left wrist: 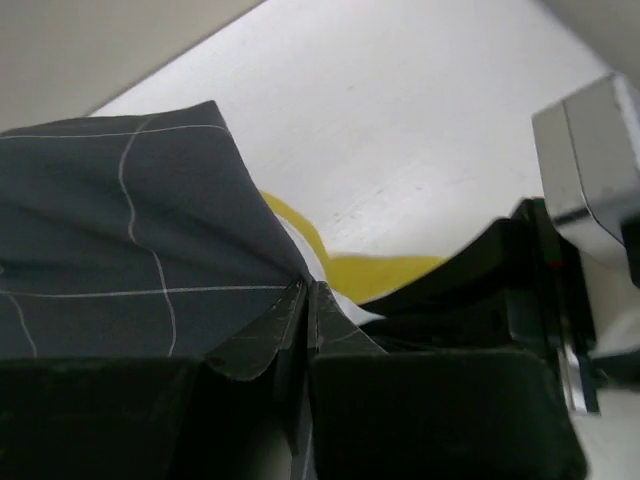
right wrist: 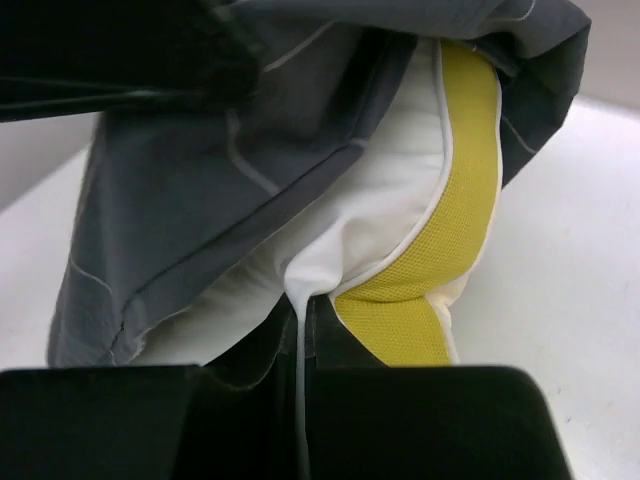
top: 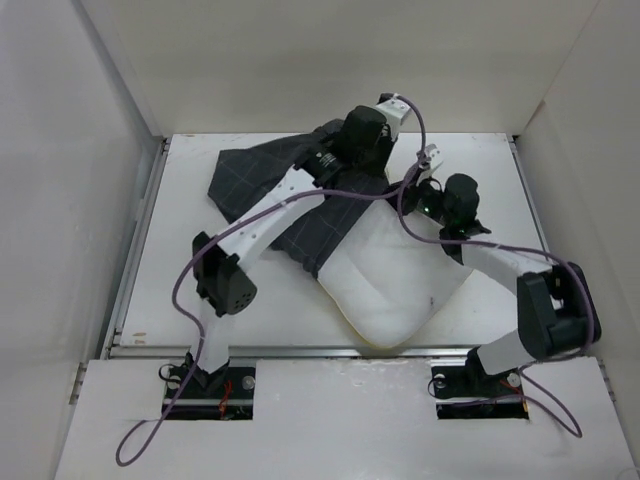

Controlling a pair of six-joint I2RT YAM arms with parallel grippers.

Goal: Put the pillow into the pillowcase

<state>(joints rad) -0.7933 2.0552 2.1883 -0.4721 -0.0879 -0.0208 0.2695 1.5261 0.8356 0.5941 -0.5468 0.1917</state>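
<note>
The pillow's yellow edge lies bare beside my fingers, and opening now would leave the pillow's fold outside the pillowcase (top: pixel 260 175). From here, my right gripper should keep holding the fold while it moves about 4 cm down and about 4 cm back toward my base, and only then let go.
The dark grid-patterned pillowcase (top: pixel 260 175) lies at the back left of the table. It covers the far end of the white pillow (top: pixel 390 285), whose near end bulges out toward the front. My left gripper (top: pixel 375 160) is at the sack's mouth. In the left wrist view the left gripper (left wrist: pixel 306 288) is shut on the edge of the pillowcase (left wrist: pixel 120 250), beside the yellow edge of the pillow (left wrist: pixel 385 275). My right gripper (top: pixel 425 192) is at the pillow's far end. The right wrist view shows it (right wrist: pixel 312 300) shut on a fold of the pillow (right wrist: pixel 380 200), with the pillowcase (right wrist: pixel 200 180) draped above.
White walls (top: pixel 100 150) close in the table on the left, back and right. A metal rail (top: pixel 135 260) runs along the left edge. A purple cable (top: pixel 180 290) loops off each arm. The right arm's wrist (left wrist: pixel 585 170) is close beside the left gripper.
</note>
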